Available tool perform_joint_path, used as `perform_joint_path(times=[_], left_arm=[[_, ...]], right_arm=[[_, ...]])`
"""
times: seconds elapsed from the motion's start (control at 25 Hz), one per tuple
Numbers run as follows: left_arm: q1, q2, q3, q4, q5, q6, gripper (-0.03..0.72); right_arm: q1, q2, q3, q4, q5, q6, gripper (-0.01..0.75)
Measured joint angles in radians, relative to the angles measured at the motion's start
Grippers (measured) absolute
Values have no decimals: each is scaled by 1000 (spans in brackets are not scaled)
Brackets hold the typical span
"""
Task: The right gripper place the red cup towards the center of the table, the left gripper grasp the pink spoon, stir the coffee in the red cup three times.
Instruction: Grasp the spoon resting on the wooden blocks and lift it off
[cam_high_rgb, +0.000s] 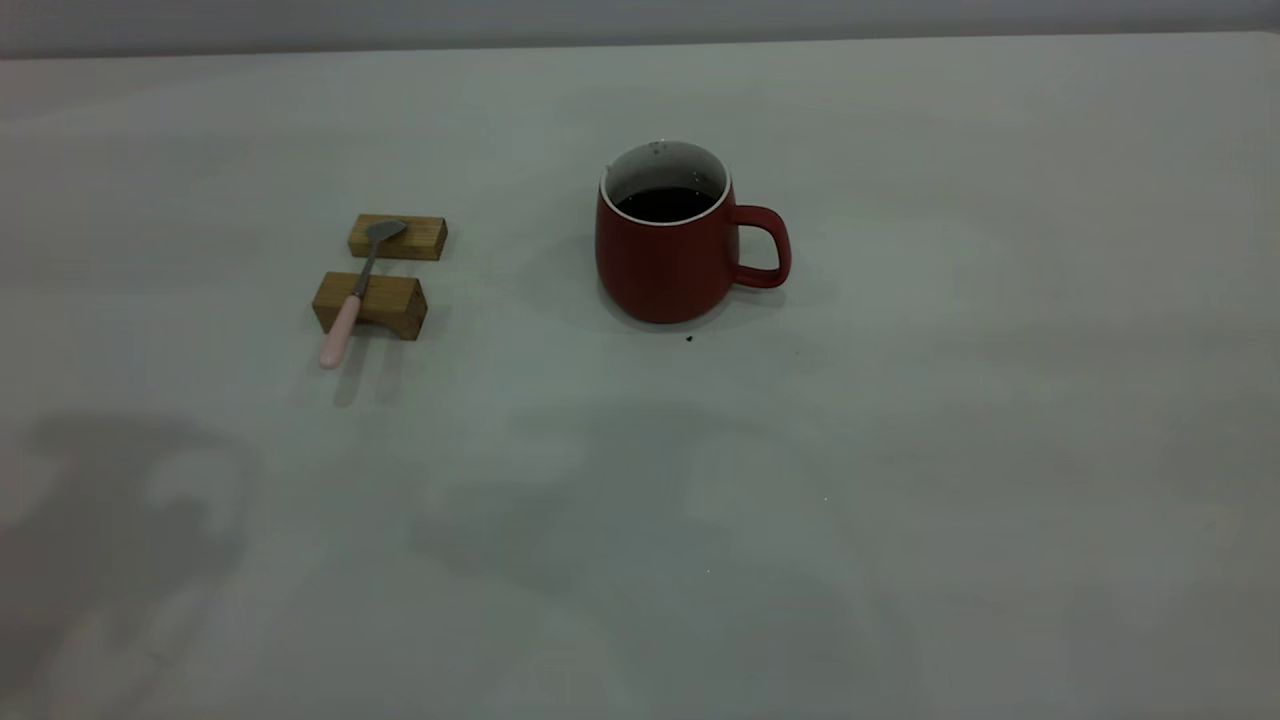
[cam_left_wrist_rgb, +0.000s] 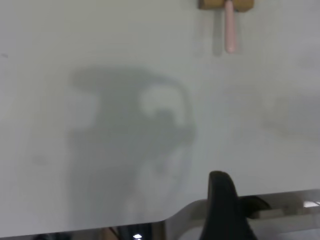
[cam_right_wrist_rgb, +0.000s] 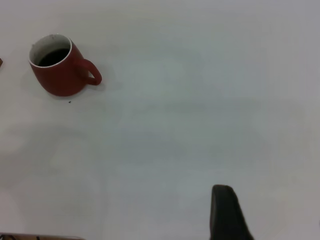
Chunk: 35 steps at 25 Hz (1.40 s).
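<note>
I should reach the pink spoon with my left gripper and grab it by its pink handle (cam_high_rgb: 342, 331). The pink spoon's metal bowl (cam_high_rgb: 386, 229) then stays free to stir the coffee.
The red cup (cam_high_rgb: 668, 250) stands upright near the middle of the table (cam_high_rgb: 900, 450), its handle pointing to the exterior view's right, with dark coffee (cam_high_rgb: 665, 204) inside. It also shows far off in the right wrist view as the red cup (cam_right_wrist_rgb: 59, 76). The pink spoon (cam_high_rgb: 352, 300) lies across two wooden blocks to the left of the cup, bowl on the far block, pink handle jutting past the near one. Neither arm appears in the exterior view. My left gripper (cam_left_wrist_rgb: 223, 202) hovers by the table's edge, well short of the pink spoon (cam_left_wrist_rgb: 229, 29). My right gripper (cam_right_wrist_rgb: 225, 212) is far from the cup.
The two tan wooden blocks (cam_high_rgb: 398, 236) (cam_high_rgb: 385, 303) lie one behind the other under the spoon. A few dark specks (cam_high_rgb: 689, 339) dot the table in front of the cup. Arm shadows fall on the near part of the table. The table's edge (cam_left_wrist_rgb: 150, 223) shows in the left wrist view.
</note>
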Motion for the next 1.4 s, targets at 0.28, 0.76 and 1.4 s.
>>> perform_joint_path(times=[0.28,0.76,1.4], left_arm=[[0,242,-7,-11,-152,-16,529],[-11,664,-212,-13,-281,-42,529],[-72,900,-386,-32,-265,-70,529]], right_arm=[[0,0,0,0,0,0,479],[0,0,0,0,0,0,479],[0,-1,0,0,0,0,479]])
